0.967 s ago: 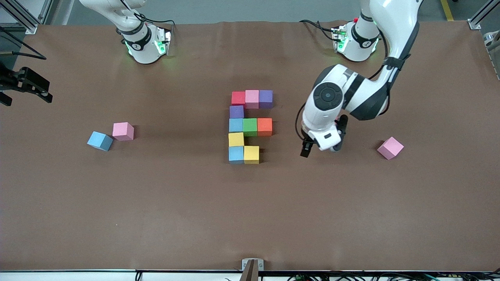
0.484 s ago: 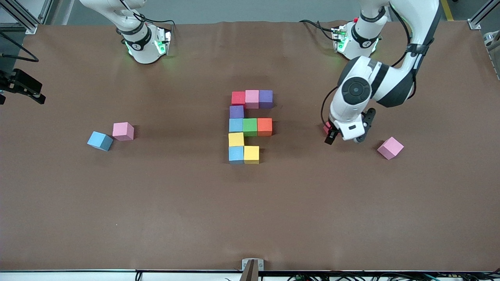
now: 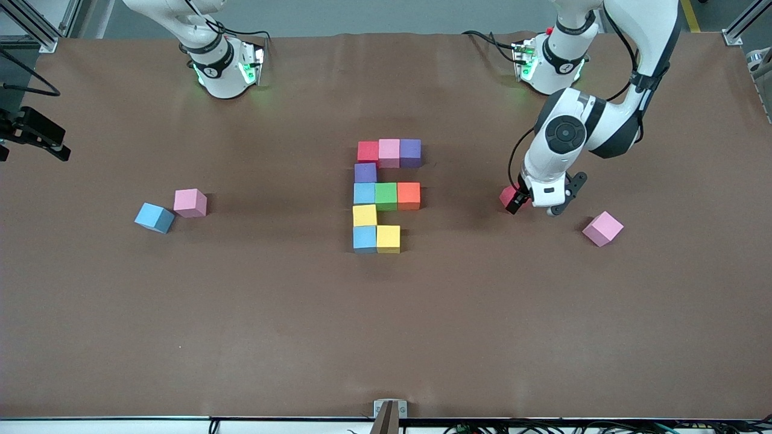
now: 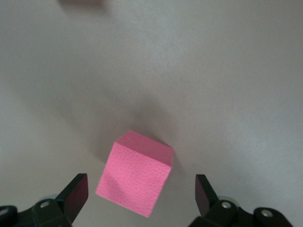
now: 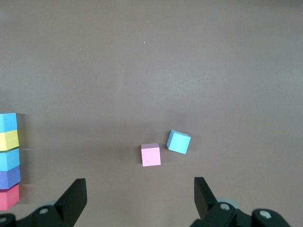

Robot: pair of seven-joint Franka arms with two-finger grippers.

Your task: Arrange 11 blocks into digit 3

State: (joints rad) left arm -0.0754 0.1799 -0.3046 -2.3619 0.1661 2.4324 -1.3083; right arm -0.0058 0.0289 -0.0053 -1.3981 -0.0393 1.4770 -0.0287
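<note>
The deep pink block's top (image 3: 509,194) (image 4: 132,177) is below the fingers of my left gripper, so the gripper needs to come down before it closes on the block.
Several blocks form a partial digit 3 (image 3: 386,194) mid-table: a red, pink and purple bar, a purple link, a blue, green and orange bar, a yellow link, then blue and yellow. My left gripper (image 3: 537,205) hangs open over a deep pink block (image 3: 508,196) toward the left arm's end. In the left wrist view that block (image 4: 135,177) lies turned between the spread fingers (image 4: 75,194), touching neither. My right gripper (image 5: 139,201) is open and holds nothing, high over the right arm's end of the table.
A light pink block (image 3: 602,228) lies beside the left gripper, closer to the left arm's end. A blue block (image 3: 154,217) and a pink block (image 3: 190,202) sit together toward the right arm's end. Bare brown table lies nearer the front camera.
The left gripper has swung away from the figure toward the left arm's end and now hangs over the deep pink block. The right gripper drew slightly outward, then stopped.
</note>
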